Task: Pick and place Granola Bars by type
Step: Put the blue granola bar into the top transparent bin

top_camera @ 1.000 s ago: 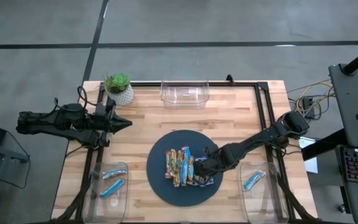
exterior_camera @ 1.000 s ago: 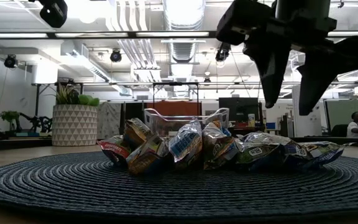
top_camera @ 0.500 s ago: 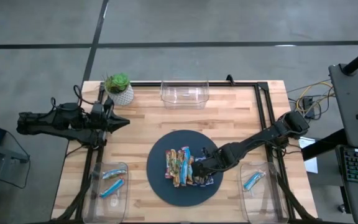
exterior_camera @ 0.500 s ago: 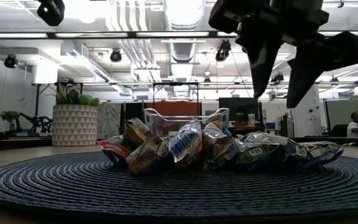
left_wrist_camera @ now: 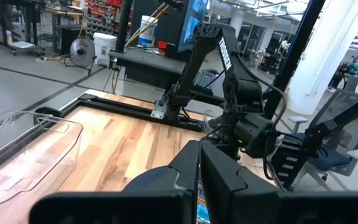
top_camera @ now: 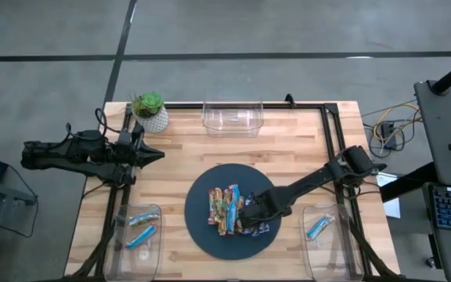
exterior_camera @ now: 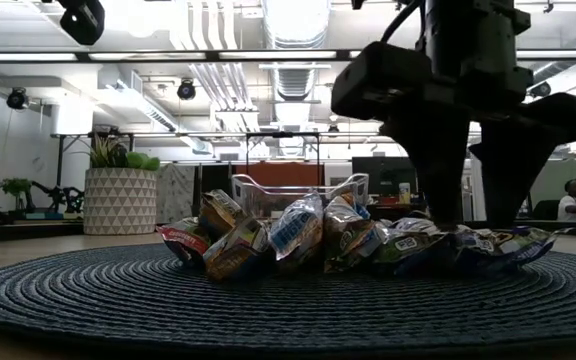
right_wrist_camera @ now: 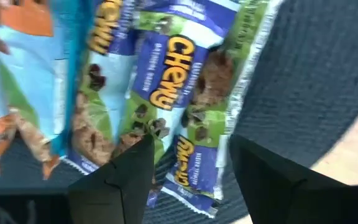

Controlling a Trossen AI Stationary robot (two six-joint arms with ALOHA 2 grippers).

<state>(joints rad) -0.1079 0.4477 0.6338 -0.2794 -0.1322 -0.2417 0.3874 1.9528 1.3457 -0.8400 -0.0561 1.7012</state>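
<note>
The robot's right gripper should next grab the oatmeal raisin bar by its purple end (right_wrist_camera: 196,176), to sort the bar into the empty clear bin.
Several granola bars (top_camera: 225,210) lie heaped in the middle of the dark round mat (top_camera: 210,239), also seen in the low view as a pile (exterior_camera: 298,235). My right gripper (top_camera: 249,211) points down into the pile's right side, open. In the right wrist view its fingers (right_wrist_camera: 129,174) straddle the end of a green-and-purple chewy bar (right_wrist_camera: 179,81) lying flat on the mat. My left gripper (top_camera: 161,154) waits shut and level over the table's left side, far from the bars. My right gripper (exterior_camera: 476,222) comes at the green-and-purple bar's end (right_wrist_camera: 188,158) from above, one finger on each side of it and lying across the bar. The fingertips (exterior_camera: 446,215) sink behind the pile in the low view; I cannot tell whether they touch the wrapper.
A clear bin (top_camera: 232,117) stands at the far edge. A near-left bin (top_camera: 153,213) holds two blue bars (top_camera: 140,236); a near-right bin (top_camera: 331,235) holds one blue bar (top_camera: 319,227). A potted plant (top_camera: 149,111) stands at the far left.
My right gripper has sunk from well above the pile down onto its right side and shifted a little toward the table's left, rolling slightly. Its fingers have stayed apart. The bars have not moved.
</note>
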